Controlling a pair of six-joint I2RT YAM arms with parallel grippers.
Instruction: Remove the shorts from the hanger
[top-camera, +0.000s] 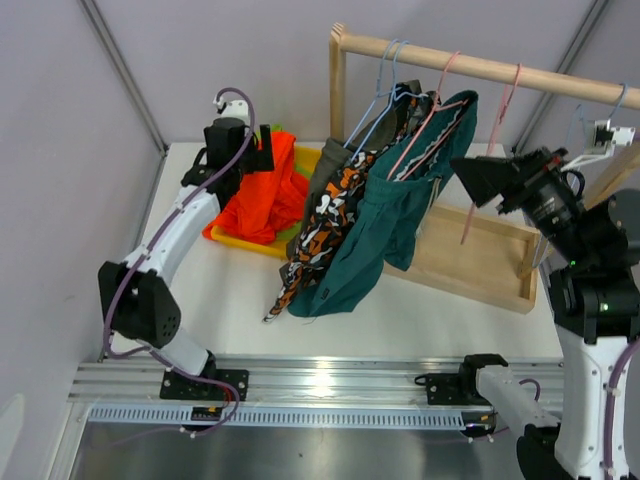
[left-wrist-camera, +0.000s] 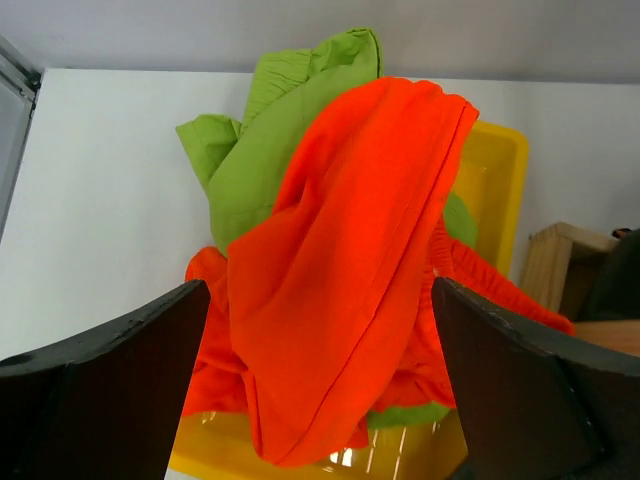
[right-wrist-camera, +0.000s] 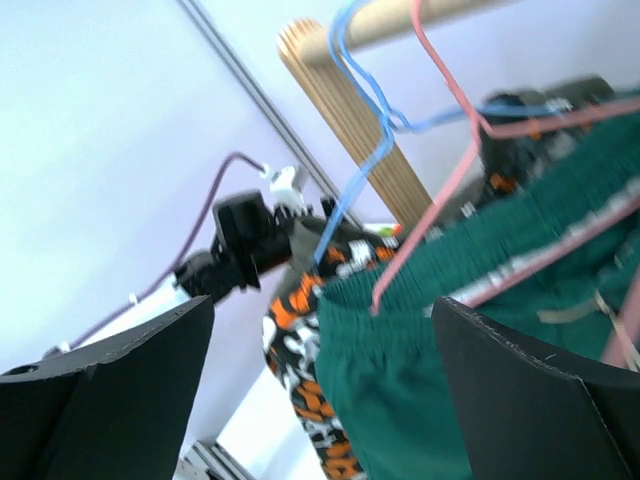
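Note:
I should next use my right gripper to grab the pink hanger by its bare arm (top-camera: 424, 126) beside the neck, which leaves the teal shorts (top-camera: 385, 225) free to remove.
Dark teal shorts (top-camera: 385, 225) hang on a pink hanger (top-camera: 430, 115) from the wooden rail (top-camera: 470, 68); they also show in the right wrist view (right-wrist-camera: 470, 330). Camouflage shorts (top-camera: 330, 215) and olive-grey shorts (top-camera: 322, 170) hang beside them on blue hangers (top-camera: 385, 85). Orange-red shorts (top-camera: 265, 190) and lime green shorts (left-wrist-camera: 265, 150) lie in a yellow tray (top-camera: 250, 243). My left gripper (top-camera: 240, 150) is open above the orange-red shorts (left-wrist-camera: 340, 280). My right gripper (top-camera: 485, 180) is open, to the right of the teal shorts, apart from them.
An empty pink hanger (top-camera: 495, 140) hangs on the rail near my right gripper. The rack's wooden base tray (top-camera: 480, 265) stands under the rail. A metal rail (top-camera: 320, 385) runs along the table's near edge.

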